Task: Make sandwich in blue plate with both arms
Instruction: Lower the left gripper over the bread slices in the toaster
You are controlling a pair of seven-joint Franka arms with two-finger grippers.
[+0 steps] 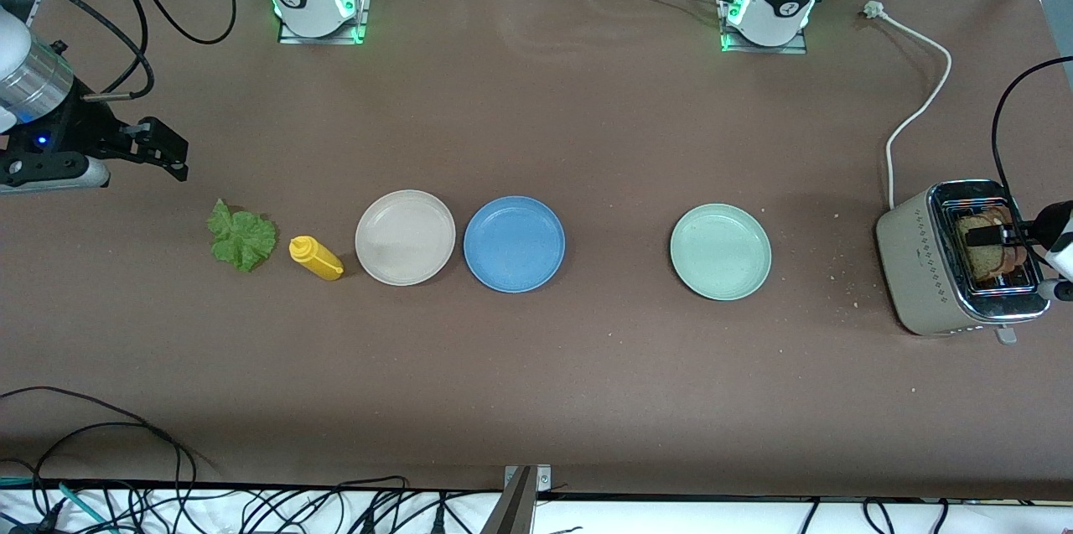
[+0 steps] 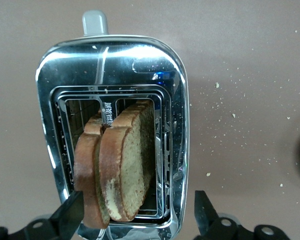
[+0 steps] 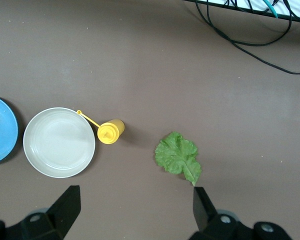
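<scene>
I should next use my left gripper to pick up a bread slice by its crust edge (image 2: 113,177), so that I can start the sandwich on the blue plate.
Two slices of brown bread (image 2: 121,160) stand side by side in the two slots of a silver toaster (image 1: 930,257) at the left arm's end of the table. My left gripper (image 1: 1006,234) hangs open just above them. In the left wrist view (image 2: 137,214) one finger is beside the outer slice and the other is outside the toaster's rim (image 2: 177,125). The green lettuce leaf (image 1: 241,237) lies flat at the right arm's end and also shows in the right wrist view (image 3: 177,156). My right gripper (image 1: 172,155) is open and empty in the air near the lettuce (image 3: 135,206). The blue plate (image 1: 514,243) is empty mid-table.
A beige plate (image 1: 405,237) sits beside the blue plate, with a yellow squeeze bottle (image 1: 315,257) lying between it and the lettuce. A mint-green plate (image 1: 720,251) sits toward the toaster. Crumbs lie around the toaster. A white power cord (image 1: 918,98) runs from the toaster toward the left arm's base.
</scene>
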